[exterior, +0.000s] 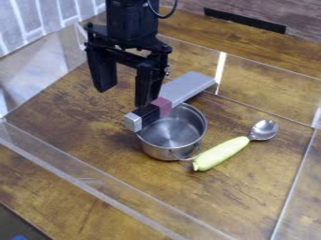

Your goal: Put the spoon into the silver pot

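Note:
I next need to grab the spoon with my gripper by its thick yellow-green handle (pixel 221 154), so that I can put the spoon into the silver pot (pixel 172 133).
The spoon (pixel 231 148) lies on the wooden table to the right of the silver pot (pixel 172 133). Its thick yellow-green handle points toward the front left and its small shiny bowl sits at the right end. The pot is round, steel and looks empty inside. My gripper (pixel 122 86) hangs above the table just left of and behind the pot, its two black fingers (pixel 101 71) pointing down and spread apart, open with nothing between them. It is well away from the spoon.
A flat grey slab (pixel 175 97) with a purplish end rests slanted against the pot's back rim. Clear plastic walls (pixel 75 169) edge the table at the front, left and right.

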Motion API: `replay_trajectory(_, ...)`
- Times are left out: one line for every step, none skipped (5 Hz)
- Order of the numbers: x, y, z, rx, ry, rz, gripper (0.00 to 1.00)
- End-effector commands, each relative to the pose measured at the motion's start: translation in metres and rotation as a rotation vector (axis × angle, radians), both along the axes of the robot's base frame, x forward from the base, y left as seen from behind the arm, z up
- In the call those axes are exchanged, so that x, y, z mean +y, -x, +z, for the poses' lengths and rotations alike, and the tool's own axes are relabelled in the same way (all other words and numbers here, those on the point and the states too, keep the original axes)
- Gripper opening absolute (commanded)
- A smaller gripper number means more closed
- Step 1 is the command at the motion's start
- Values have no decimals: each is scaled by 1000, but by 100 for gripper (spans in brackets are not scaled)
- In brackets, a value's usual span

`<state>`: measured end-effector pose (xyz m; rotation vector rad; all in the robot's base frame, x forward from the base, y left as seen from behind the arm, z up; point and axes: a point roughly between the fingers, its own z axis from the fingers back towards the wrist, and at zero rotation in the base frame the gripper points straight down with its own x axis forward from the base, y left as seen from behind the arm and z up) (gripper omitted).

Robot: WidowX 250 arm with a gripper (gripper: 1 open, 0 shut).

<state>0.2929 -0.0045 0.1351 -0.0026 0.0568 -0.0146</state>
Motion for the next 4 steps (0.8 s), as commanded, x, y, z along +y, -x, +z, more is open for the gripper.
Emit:
replay_trajectory(-9,0,-10,25,8,-77,100)
replay_trajectory(-29,-7,-24,10,1,-317,100)
replay_trajectory(-56,-15,-39,-21,-15,-549,100)
replay_trajectory(-78,-28,-53,-53,-23,-650,100)
